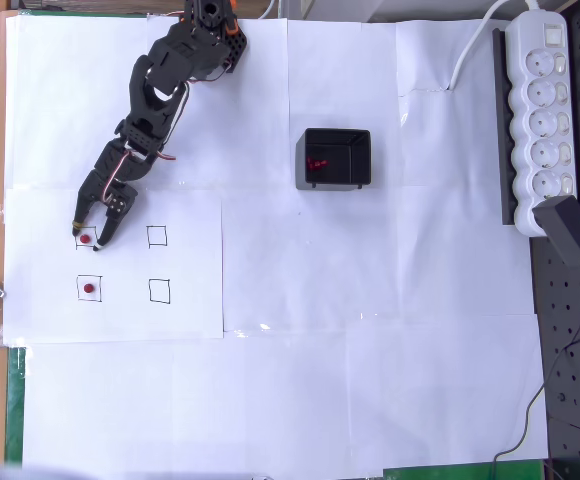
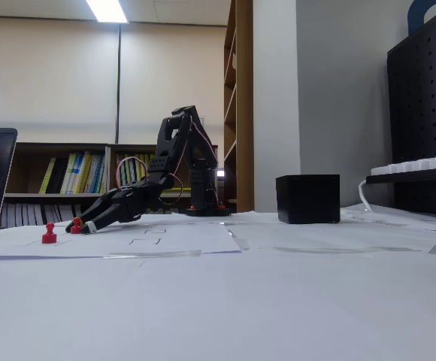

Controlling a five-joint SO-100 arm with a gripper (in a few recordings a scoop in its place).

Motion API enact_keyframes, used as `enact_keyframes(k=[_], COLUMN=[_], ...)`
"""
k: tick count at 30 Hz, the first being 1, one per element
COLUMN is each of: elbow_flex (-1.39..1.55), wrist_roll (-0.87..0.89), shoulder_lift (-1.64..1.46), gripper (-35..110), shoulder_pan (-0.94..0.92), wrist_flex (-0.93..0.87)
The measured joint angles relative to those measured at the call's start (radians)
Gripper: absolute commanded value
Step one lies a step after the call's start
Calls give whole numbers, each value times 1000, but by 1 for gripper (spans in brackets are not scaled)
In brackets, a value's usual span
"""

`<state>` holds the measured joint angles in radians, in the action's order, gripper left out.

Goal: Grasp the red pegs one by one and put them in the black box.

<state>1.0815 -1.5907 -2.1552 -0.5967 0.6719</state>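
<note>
The gripper grabs the red peg by its round knobbed body [image 1: 85, 238] next, to put the peg in the black box [image 1: 336, 180].
In the overhead view one red peg [image 1: 85, 238] stands in the upper left drawn square, with a second red peg [image 1: 89, 289] in the square below it. My gripper [image 1: 88, 238] is down at the paper and open, its two fingertips on either side of the upper peg with a gap left around it. The fixed view shows that peg [image 2: 76, 226] at the tip of my gripper [image 2: 80, 226], and the other peg [image 2: 49, 235] standing free nearer the camera. The black box [image 1: 336, 180] sits mid-table with red pegs [image 1: 316, 163] inside, and its dark side [image 2: 308, 198] shows in the fixed view.
Two empty drawn squares [image 1: 157, 237] lie right of the pegs on the white paper. A white power strip [image 1: 540, 110] and a black adapter [image 1: 573, 230] lie along the right edge. A pegboard [image 1: 575, 350] stands upright along the right edge of the table.
</note>
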Motion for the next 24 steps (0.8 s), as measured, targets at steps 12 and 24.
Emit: enact_keyframes(k=[12, 24], elbow_flex=[2, 109], wrist_roll=[18, 167], shoulder_lift=[12, 245], gripper=[0, 0], shoulder_pan=[-6, 8], wrist_flex=[-32, -617])
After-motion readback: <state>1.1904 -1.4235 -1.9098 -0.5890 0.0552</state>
